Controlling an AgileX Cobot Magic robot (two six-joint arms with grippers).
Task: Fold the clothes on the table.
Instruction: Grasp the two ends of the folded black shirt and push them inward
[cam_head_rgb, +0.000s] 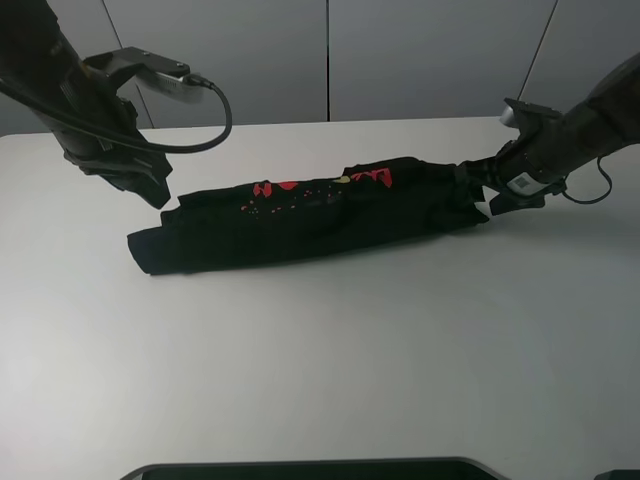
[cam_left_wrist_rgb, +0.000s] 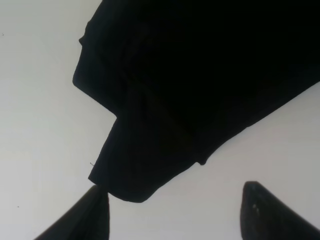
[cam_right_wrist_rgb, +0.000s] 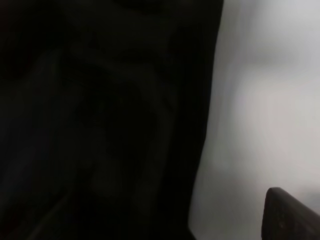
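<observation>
My right gripper grabs the black T-shirt by its short end edge (cam_head_rgb: 474, 200) next, to fold the long strip (cam_head_rgb: 300, 225) in half.
A black T-shirt (cam_head_rgb: 300, 215) with a red print lies folded into a long strip across the white table (cam_head_rgb: 320, 350). My left gripper (cam_head_rgb: 155, 190) hovers just off the shirt's left end, open and empty. In the left wrist view (cam_left_wrist_rgb: 175, 200) its two dark fingertips stand wide apart, with the shirt's corner (cam_left_wrist_rgb: 135, 170) just ahead of them. My right gripper (cam_head_rgb: 482, 192) is at the shirt's right end, jaws spread around the cloth edge. In the right wrist view dark cloth (cam_right_wrist_rgb: 100, 120) fills most of the frame, one finger (cam_right_wrist_rgb: 290, 215) shows, and the other is hidden by cloth.
A dark flat edge (cam_head_rgb: 300, 468) runs along the table's near side. Grey wall panels (cam_head_rgb: 400, 50) stand behind the table's far edge. A cable (cam_head_rgb: 215, 110) loops off the left arm.
</observation>
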